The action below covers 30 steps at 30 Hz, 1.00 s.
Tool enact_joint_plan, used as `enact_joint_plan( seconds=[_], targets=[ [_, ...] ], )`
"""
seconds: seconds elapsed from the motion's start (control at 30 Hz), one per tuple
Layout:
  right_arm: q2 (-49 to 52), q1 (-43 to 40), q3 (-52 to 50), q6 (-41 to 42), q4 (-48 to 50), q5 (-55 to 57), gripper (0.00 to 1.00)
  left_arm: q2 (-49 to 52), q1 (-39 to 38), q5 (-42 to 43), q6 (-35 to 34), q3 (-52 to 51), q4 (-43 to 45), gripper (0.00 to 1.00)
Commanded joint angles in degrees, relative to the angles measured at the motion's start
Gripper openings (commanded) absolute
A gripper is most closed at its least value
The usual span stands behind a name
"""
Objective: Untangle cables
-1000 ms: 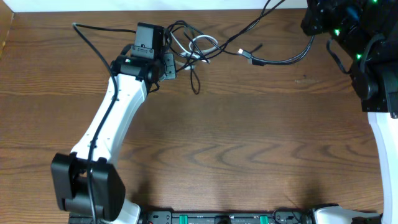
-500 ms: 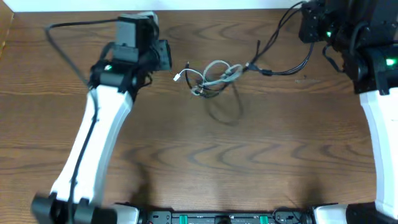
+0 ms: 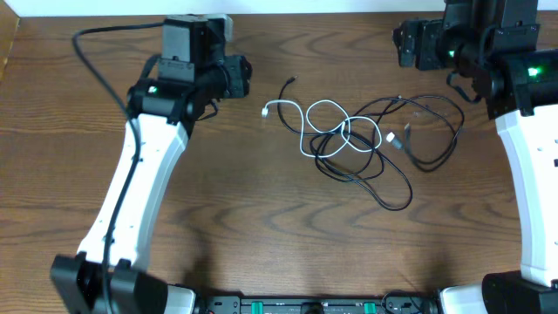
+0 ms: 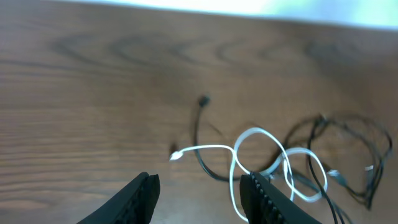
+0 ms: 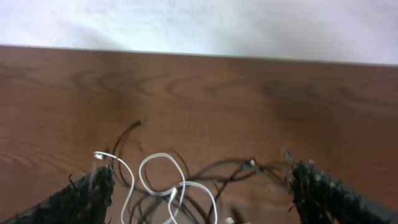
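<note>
Next, my left gripper grabs the black cable [image 4: 207, 170] along its part beside the white cable's loops, to lift it away and untangle the cables.
The cables lie in a loose tangle on the wooden table [image 3: 261, 227], between my two arms. A white cable [image 3: 324, 105] loops through two black cables [image 3: 397, 196], and its plug end [image 3: 267, 111] points left. My left gripper [image 3: 242, 77] hovers up and left of the tangle, open and holding nothing. In the left wrist view its fingers [image 4: 140, 196] frame bare wood, with the white cable [image 4: 261, 132] lying beyond them. My right gripper [image 3: 403, 45] is open wide at the upper right. Between its fingers [image 5: 87, 196] the white cable [image 5: 163, 156] shows on the table below.
The table's back edge meets a white wall [image 3: 288, 7] just behind both grippers. A thick black arm wire [image 3: 87, 52] arcs off the left arm at the upper left. The base rail [image 3: 314, 305] runs along the front edge.
Both grippers have opened and let go of the cables. The bundle, which was stretched between them, has dropped and spread out on the table. The right gripper moved left.
</note>
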Motion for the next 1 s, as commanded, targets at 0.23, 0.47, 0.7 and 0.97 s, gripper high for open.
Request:
enact_joint_plan(
  seconds=[0.23, 0.47, 0.7, 0.97],
  targets=[
    [-0.24, -1.86, 1.33, 0.33, -4.37, -0.13, 0.88, 11.89, -10.84, 12.09, 3.98, 0.28, -2.58, 0.47],
    [-0.24, -1.86, 1.29, 0.33, -5.42, -0.17, 0.88, 21.16, -14.29, 10.23, 15.54, 0.28, -0.7, 0.48],
    [-0.2, -1.81, 0.96, 0.31, -5.79, -0.59, 0.88, 29.16, -15.63, 10.25, 27.69, 0.28, 3.72, 0.64],
    [-0.09, -1.81, -0.42, 0.31, -5.77, -0.59, 0.88, 30.47, -18.38, 9.99, 30.91, 0.26, 11.04, 0.69]
  ],
)
